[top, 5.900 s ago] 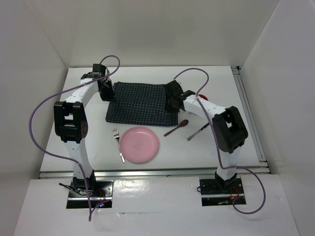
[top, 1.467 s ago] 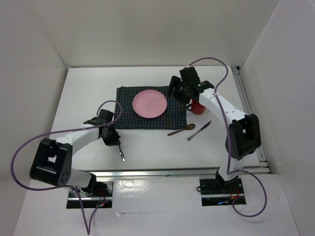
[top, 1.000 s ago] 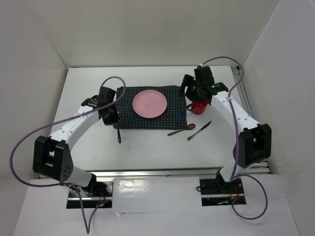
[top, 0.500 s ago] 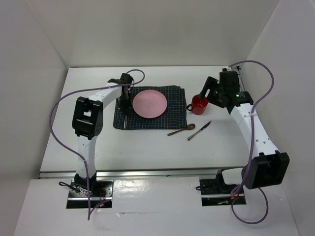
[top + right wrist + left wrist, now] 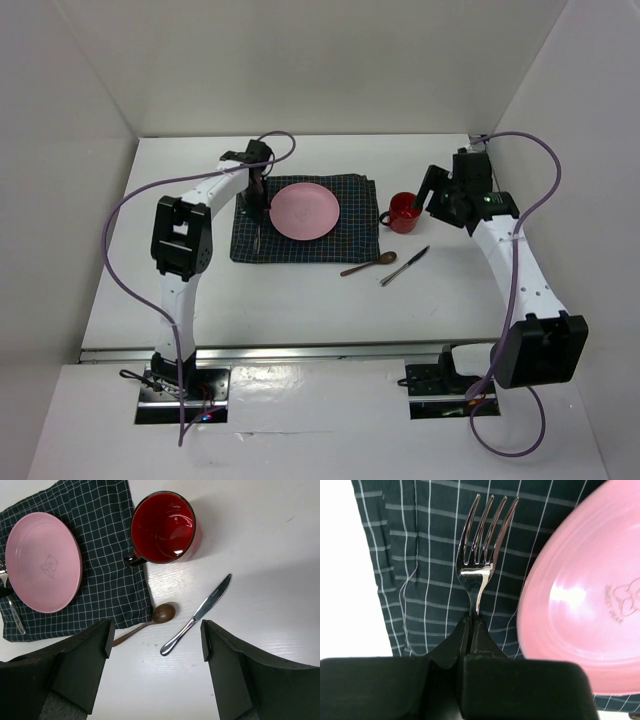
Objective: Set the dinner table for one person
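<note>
The silver fork (image 5: 481,562) is low over the mat's flat part beside the plate and would land well, so my left gripper should open its fingers.
On the white dinner table (image 5: 300,300) lies a dark checked mat (image 5: 350,235) with a pink plate (image 5: 304,210) on it. My left gripper (image 5: 259,200) is shut on the neck of a silver fork (image 5: 481,562), low over the mat's left strip with the tines pointing away, just left of the plate (image 5: 580,605). The fork's handle (image 5: 16,618) shows on the mat beside the plate. My right gripper (image 5: 156,637) hangs open and empty, high above the knife (image 5: 197,615) and the brown spoon (image 5: 150,620), to the right of the red mug (image 5: 405,212).
The red mug (image 5: 162,527) stands upright just off the mat's right edge. Spoon (image 5: 368,263) and knife (image 5: 405,265) lie on bare table near the mat's right front corner. White walls enclose the table on three sides.
My left arm carried the fork from the near table up to the mat, left of the plate. My right arm drew back to the right, away from the plate and mug.
</note>
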{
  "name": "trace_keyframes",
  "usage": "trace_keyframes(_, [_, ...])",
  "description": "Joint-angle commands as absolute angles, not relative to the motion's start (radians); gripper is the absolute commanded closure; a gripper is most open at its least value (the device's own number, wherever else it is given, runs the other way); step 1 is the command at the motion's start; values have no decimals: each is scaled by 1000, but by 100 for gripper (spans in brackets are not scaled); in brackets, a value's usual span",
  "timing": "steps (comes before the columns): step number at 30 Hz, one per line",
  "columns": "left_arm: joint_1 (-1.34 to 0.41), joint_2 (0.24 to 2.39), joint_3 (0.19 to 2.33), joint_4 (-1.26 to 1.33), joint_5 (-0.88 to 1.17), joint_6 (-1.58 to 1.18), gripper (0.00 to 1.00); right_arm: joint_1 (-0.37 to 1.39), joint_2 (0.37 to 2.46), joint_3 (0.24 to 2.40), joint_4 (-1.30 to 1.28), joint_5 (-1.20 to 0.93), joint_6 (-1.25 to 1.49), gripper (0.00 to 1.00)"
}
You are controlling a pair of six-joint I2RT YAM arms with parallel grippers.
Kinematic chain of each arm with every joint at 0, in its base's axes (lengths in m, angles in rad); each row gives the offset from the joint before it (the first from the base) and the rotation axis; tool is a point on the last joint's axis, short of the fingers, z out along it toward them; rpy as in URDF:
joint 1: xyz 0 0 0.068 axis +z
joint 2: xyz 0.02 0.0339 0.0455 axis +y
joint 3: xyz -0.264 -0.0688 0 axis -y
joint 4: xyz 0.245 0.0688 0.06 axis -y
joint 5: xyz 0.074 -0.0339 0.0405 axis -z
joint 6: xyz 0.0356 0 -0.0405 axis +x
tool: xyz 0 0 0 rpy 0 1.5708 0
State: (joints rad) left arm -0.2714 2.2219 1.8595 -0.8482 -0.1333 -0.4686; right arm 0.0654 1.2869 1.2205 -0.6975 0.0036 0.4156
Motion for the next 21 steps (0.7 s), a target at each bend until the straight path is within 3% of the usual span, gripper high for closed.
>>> trace_keyframes(1, [-275, 2249, 1921, -876, -129, -445, 100, 60, 1270, 1198, -709, 5, 397, 18])
trace_keyframes(5, [-275, 2270, 1911, -851, -138, -454, 98, 49, 1261, 1163, -680, -29, 451, 17])
trace_keyframes(6, [-275, 2270, 1911, -851, -138, -454, 83, 38, 1261, 1145, -669, -29, 460, 13])
trace_keyframes(8, [-275, 2270, 1911, -851, -138, -454, 69, 29, 1272, 1135, -651, -57, 492, 13])
trace_keyframes(9, [-275, 2261, 1911, -851, -138, -454, 50, 20, 1290, 1123, -631, -57, 502, 13])
trace_keyframes(11, [-275, 2224, 1911, -851, -138, -454, 38, 8, 1336, 1123, -602, -67, 524, 13])
trace_keyframes(13, [-275, 2197, 1911, -851, -138, -454, 31, 8, 1376, 1135, -586, -78, 534, 14])
trace_keyframes(17, [-275, 2093, 1901, -888, -138, -466, 31, 8, 1489, 1183, -526, -78, 555, 15])
trace_keyframes(21, [-284, 1889, 1748, -802, -135, -497, 31, 8, 1613, 1230, -468, -63, 618, 19])
